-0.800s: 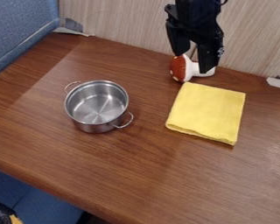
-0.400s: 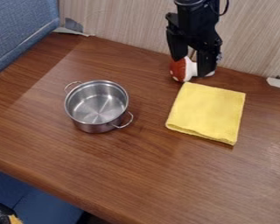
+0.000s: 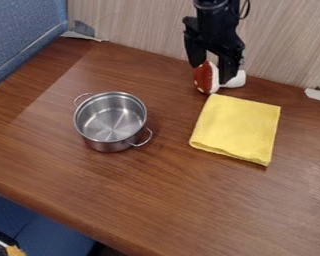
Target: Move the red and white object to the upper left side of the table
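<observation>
The red and white object should go to the table's upper corner, so my gripper should pick it up by its red cap next.
The black gripper [image 3: 211, 74] hangs from the top edge, right of centre, with its two fingers apart. Its fingertips are over the red and white object [image 3: 203, 79], a mushroom-like thing lying on its side near the wall at the back of the table [image 3: 149, 187]. The red cap faces left and the white stem points right. One finger covers part of the object where cap and stem meet; the other is at the cap's upper left. Whether either finger touches it, I cannot tell.
A steel pot [image 3: 110, 121] with two handles stands left of centre. The folded yellow cloth [image 3: 236, 129] lies just below the object, close to its cap. A wood-grain wall [image 3: 142, 25] rises behind, and a blue padded panel [image 3: 22, 35] borders the upper left.
The gripper has moved left, and its right finger has gone from over the stem to the edge of the cap. The object, pot and cloth have kept their places.
</observation>
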Controlling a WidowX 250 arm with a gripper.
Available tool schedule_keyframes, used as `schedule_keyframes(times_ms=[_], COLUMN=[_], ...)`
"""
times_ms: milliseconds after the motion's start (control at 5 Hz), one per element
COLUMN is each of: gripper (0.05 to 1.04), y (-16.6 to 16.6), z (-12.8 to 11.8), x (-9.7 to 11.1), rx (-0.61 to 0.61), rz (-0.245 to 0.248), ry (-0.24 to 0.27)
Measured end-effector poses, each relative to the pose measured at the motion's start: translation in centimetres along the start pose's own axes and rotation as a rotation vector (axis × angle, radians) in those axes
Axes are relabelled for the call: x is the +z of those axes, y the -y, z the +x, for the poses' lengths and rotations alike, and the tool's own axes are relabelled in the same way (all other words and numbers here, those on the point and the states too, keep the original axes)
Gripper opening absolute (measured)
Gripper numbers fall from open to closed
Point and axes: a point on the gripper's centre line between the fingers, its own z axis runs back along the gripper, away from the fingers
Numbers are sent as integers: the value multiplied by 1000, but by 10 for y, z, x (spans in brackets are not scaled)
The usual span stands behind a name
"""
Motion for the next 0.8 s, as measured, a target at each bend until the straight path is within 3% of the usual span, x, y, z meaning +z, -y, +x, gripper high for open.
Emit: schedule_keyframes(times_ms=[200, 400, 600, 800], gripper=[1000, 951, 779, 544], y=[-9, -19, -26, -27], z=[1, 3, 0, 3], x=[-18, -30, -56, -55], rx=[12, 27, 39, 30], rz=[25, 64, 52, 55], ry=[-57, -82, -116, -108])
